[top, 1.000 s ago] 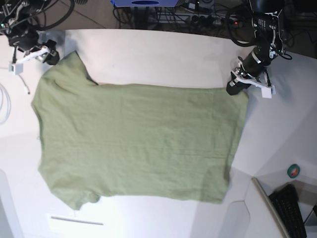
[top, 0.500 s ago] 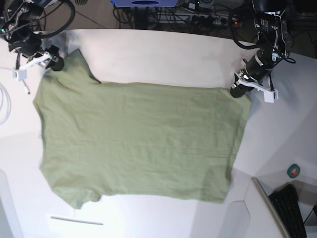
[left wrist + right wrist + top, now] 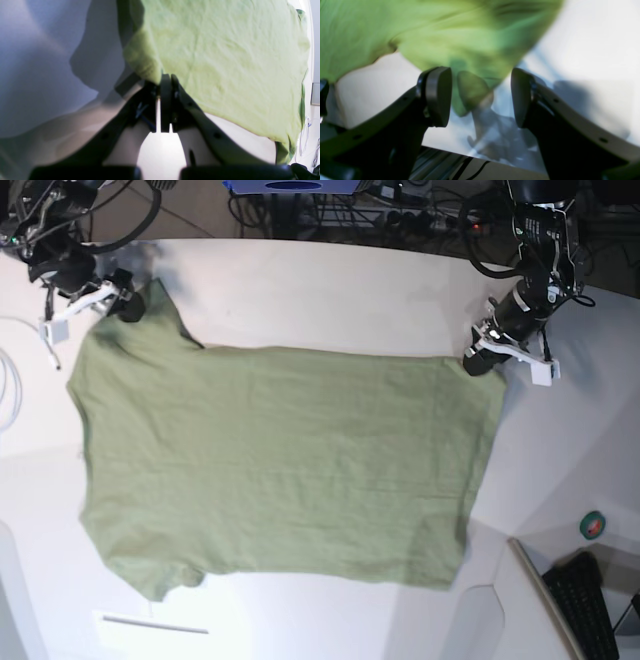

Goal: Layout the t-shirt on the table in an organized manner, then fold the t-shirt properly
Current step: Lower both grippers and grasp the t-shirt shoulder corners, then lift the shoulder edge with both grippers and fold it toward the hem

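The right gripper should close on the t-shirt now, because both of its fingers reach down to the tabletop on either side of the bunched sleeve tip.
The olive-green t-shirt (image 3: 280,460) lies spread flat on the white table (image 3: 330,290), sleeves to the left and hem to the right. My left gripper (image 3: 478,362) is at the hem's far right corner. In the left wrist view its jaws (image 3: 166,80) are pressed together on the edge of the cloth (image 3: 225,62). My right gripper (image 3: 125,305) hovers at the far left sleeve. In the blurred right wrist view it stands open (image 3: 480,97), with the sleeve tip (image 3: 470,90) between its fingers (image 3: 437,96) and not pinched.
A green tape roll (image 3: 593,525) and a black keyboard (image 3: 590,605) sit at the lower right beyond a table seam. A white cable (image 3: 10,390) loops at the left edge. Tangled cables (image 3: 400,215) run behind the far edge. A thin strip (image 3: 155,624) lies near the front.
My left gripper has shut on the hem corner. My right gripper has moved rightwards onto the far sleeve and is still open. The shirt has barely shifted.
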